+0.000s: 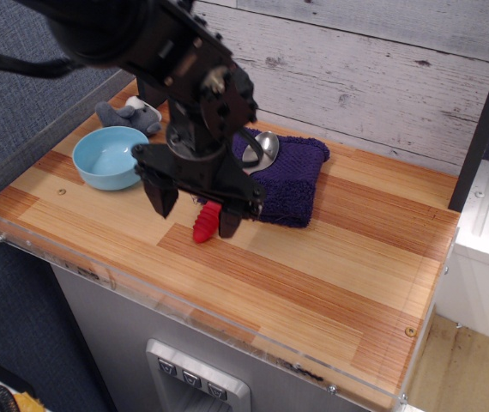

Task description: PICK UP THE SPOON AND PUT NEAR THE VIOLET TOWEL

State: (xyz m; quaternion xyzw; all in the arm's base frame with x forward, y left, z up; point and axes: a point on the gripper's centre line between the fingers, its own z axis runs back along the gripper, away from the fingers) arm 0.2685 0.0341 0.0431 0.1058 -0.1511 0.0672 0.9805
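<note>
My gripper should pick up the spoon by its red handle next. Then it can put the spoon near the violet towel.
The spoon lies with its silver bowl on the violet towel and its red handle reaching down onto the wooden table. My black gripper is open and hangs low over the handle, one finger to its left and one to its right. The arm hides the middle of the spoon and the towel's left part. I cannot tell whether the fingers touch the handle.
A light blue bowl stands at the left of the table. A small grey soft toy lies behind it. A clear plastic rim runs along the table's front and right edges. A grey plank wall stands behind.
</note>
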